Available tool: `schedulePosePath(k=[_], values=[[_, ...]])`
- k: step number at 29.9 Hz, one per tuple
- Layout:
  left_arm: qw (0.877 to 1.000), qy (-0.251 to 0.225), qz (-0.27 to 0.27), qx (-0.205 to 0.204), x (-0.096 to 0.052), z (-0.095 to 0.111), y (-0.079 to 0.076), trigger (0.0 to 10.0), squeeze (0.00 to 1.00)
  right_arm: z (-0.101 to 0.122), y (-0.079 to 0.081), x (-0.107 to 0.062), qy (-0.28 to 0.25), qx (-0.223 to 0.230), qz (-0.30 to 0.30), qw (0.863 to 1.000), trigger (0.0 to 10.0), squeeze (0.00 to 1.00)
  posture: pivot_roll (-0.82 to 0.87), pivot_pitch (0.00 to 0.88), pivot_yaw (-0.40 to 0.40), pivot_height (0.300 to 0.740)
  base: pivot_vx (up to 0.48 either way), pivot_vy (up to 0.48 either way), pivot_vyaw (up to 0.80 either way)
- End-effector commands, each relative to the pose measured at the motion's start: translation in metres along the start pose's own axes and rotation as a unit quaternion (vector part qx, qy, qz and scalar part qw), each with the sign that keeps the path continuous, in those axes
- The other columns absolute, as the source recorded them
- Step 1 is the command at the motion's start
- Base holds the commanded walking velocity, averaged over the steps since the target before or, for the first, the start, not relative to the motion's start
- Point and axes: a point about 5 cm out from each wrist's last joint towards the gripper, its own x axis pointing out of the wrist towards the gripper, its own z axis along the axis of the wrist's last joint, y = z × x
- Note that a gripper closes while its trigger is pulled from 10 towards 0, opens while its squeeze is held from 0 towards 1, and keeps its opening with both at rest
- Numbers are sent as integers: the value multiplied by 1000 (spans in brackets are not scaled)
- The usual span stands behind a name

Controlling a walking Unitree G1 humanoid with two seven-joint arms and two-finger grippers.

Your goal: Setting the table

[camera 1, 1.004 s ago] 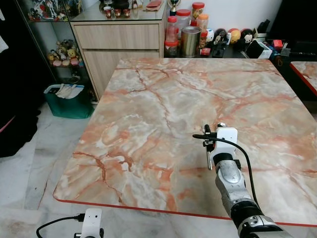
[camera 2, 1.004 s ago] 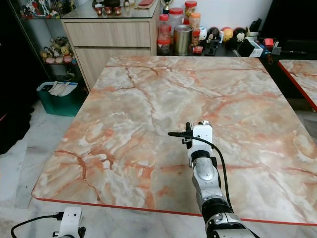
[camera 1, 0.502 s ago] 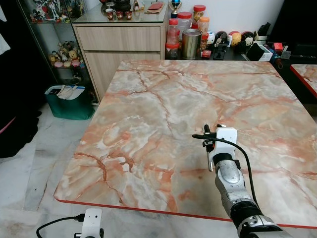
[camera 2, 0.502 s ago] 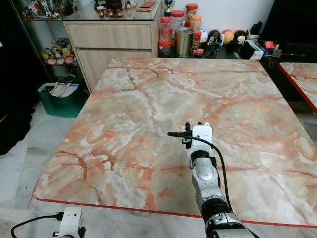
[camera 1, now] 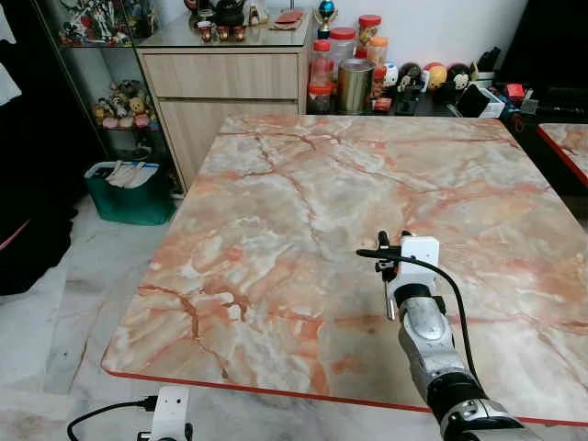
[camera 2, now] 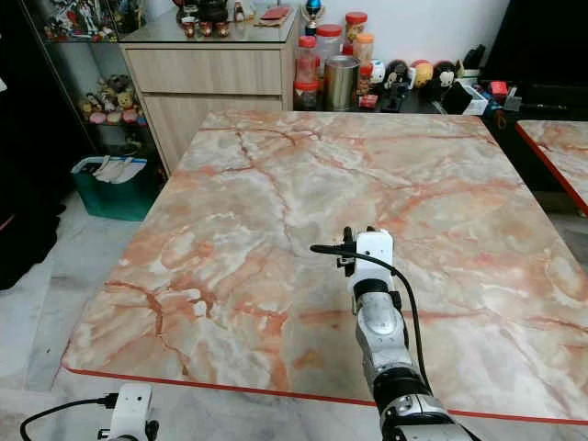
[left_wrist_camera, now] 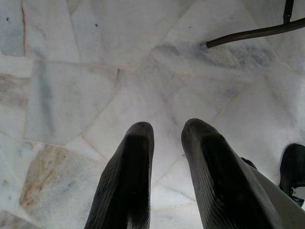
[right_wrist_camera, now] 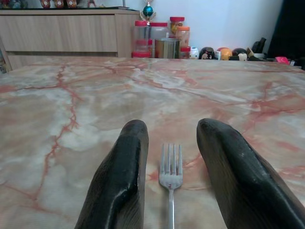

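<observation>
The robot's right gripper will next grab the silver fork by its slim neck (right_wrist_camera: 171, 196) behind the pointed tines, because the fork's tines lie toward the far edge of the table.
A silver fork (right_wrist_camera: 170, 174) lies flat on the pink marble table (camera 1: 276, 211), tines pointing toward the far edge. My right gripper (right_wrist_camera: 171, 129) is open and low over the table, one black finger on either side of the fork with a gap on both sides. From the head, the fork (camera 1: 389, 296) is a thin silver strip beside my right arm (camera 1: 423, 322), which reaches over the near right part of the table. My left gripper (left_wrist_camera: 167, 129) hangs over the floor tiles, its fingers (left_wrist_camera: 133, 162) slightly apart with nothing between them.
Beyond the table's far edge, a wooden cabinet (camera 1: 225, 73) stands with jars and a metal tin (camera 1: 354, 83) beside it. A green bin (camera 1: 129, 188) sits on the floor to the left. A second red-edged table (camera 1: 565, 142) is at the right.
The head view has shifted slightly. The right arm and the fork have kept their places.
</observation>
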Motion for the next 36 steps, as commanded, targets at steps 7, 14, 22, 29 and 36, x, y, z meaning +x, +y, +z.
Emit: schedulePosePath(k=[7,14,22,29,36], values=[[1000,5,6,-1,0,-1,3,10000,0,1,2,1,2,7,2,1000,10000,0,19,0,36,740,309,0,0],[1000,3,6,-2,0,0,3,10000,0,0,2,1,3,7,3,1000,10000,0,19,0,36,740,326,0,0],[1000,2,7,-3,0,1,3,10000,0,0,3,1,4,6,3,1000,10000,0,20,0,36,740,333,0,0],[1000,2,7,-3,1,2,3,10000,0,0,3,1,4,7,3,1000,10000,0,19,0,37,740,340,0,0],[1000,2,7,-3,0,1,4,10000,0,-1,3,0,5,7,3,1000,10000,0,20,0,36,740,345,0,0]])
